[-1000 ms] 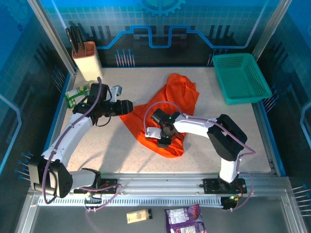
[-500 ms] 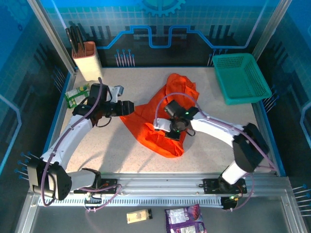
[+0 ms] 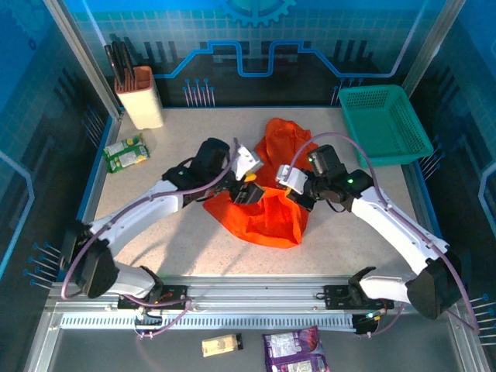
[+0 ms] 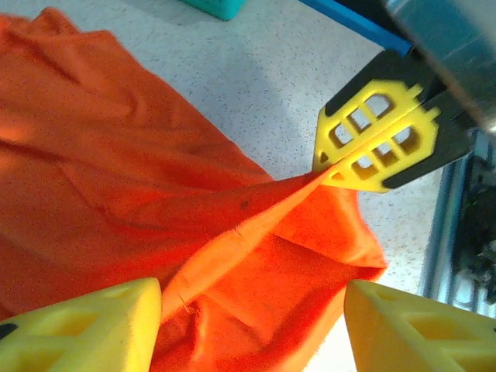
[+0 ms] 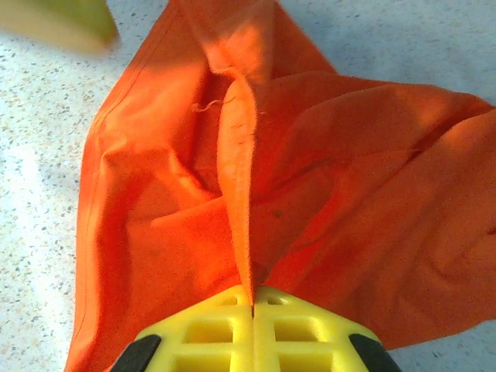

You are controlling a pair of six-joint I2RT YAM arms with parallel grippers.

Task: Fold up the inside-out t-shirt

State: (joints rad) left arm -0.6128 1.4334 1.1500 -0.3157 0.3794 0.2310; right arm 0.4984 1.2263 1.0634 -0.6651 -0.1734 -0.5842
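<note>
I will next grab the t-shirt's raised hem point(image 3: 264, 191) point(image 4: 181, 290) with my left gripper, across the t-shirt's fold from my right gripper. Then it can be spread for folding.
The inside-out t-shirt point(image 3: 267, 217) is a bright orange-red crumpled heap in the middle of the table. My right gripper point(image 5: 253, 298) is shut on a raised hem of the shirt point(image 5: 310, 178), and the fabric hangs from its yellow fingers in a taut ridge. In the top view the right gripper point(image 3: 293, 194) sits over the heap's right side. My left gripper point(image 4: 252, 329) is open just above the shirt point(image 4: 116, 170), its yellow fingertips point(image 4: 85, 325) wide apart on either side of a fold. It faces the right gripper point(image 4: 372, 147) closely. The left gripper point(image 3: 248, 188) is at the heap's upper left.
A teal mesh basket point(image 3: 384, 124) stands at the back right. A beige knife block point(image 3: 139, 97) stands at the back left, with a green packet point(image 3: 125, 151) in front of it. Bare tabletop point(image 3: 170, 248) lies in front of the shirt.
The right gripper shut on the shirt's hem and pulled it up and to the right. The left arm swung right from the table's left side to the shirt, and its jaws widened.
</note>
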